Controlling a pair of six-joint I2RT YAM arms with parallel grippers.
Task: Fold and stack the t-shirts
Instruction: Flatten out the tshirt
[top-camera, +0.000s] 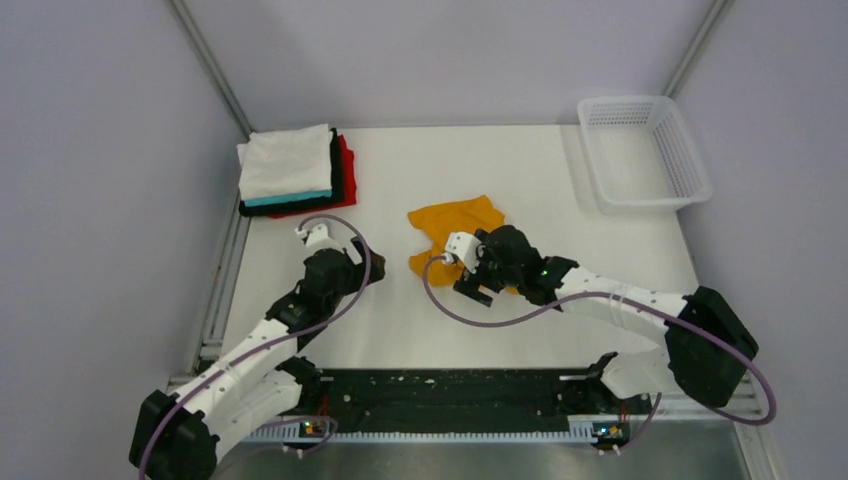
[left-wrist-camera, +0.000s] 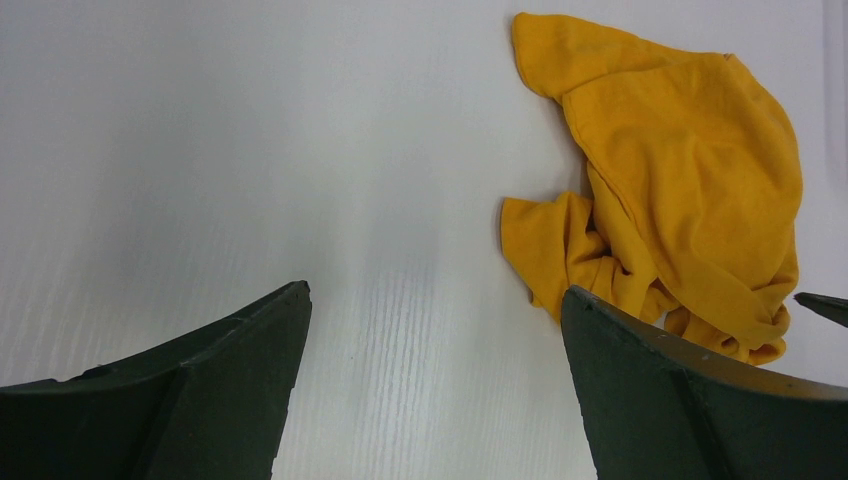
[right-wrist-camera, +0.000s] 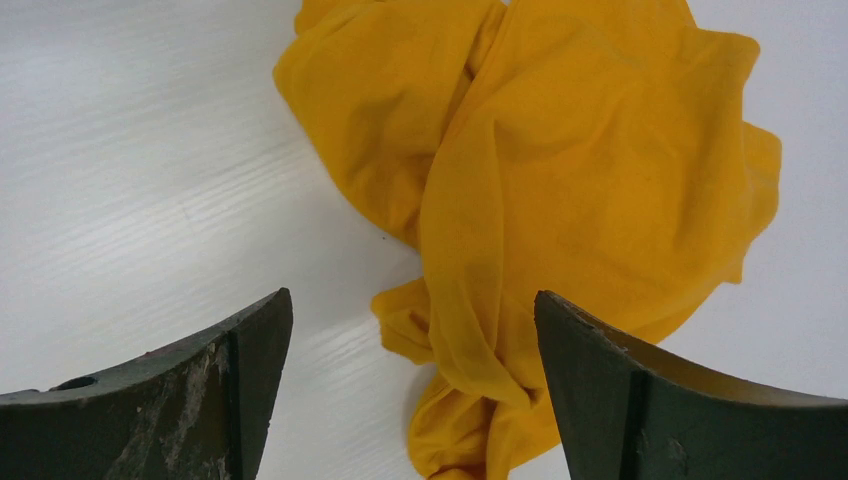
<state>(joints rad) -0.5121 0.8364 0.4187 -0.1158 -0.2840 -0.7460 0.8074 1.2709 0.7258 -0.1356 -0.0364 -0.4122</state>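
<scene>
I should move my right gripper about 6 cm outward and lower it about 4 cm before closing on the fold, because its fingers are still above the cloth in the right wrist view.
An orange-yellow t-shirt (top-camera: 455, 220) lies crumpled in a heap at the middle of the white table. It also shows in the left wrist view (left-wrist-camera: 680, 180) and in the right wrist view (right-wrist-camera: 560, 170). My right gripper (top-camera: 472, 287) is open and hovers over the shirt's near edge, with cloth below its fingers (right-wrist-camera: 412, 300) but not gripped. My left gripper (top-camera: 372, 272) is open and empty to the left of the shirt, over bare table (left-wrist-camera: 435, 290). A stack of folded t-shirts (top-camera: 290, 170), white on top of teal, black and red, lies at the far left.
A white plastic mesh basket (top-camera: 645, 150) stands at the far right corner. Grey walls and metal frame rails enclose the table. A black rail (top-camera: 440, 400) runs along the near edge between the arm bases.
</scene>
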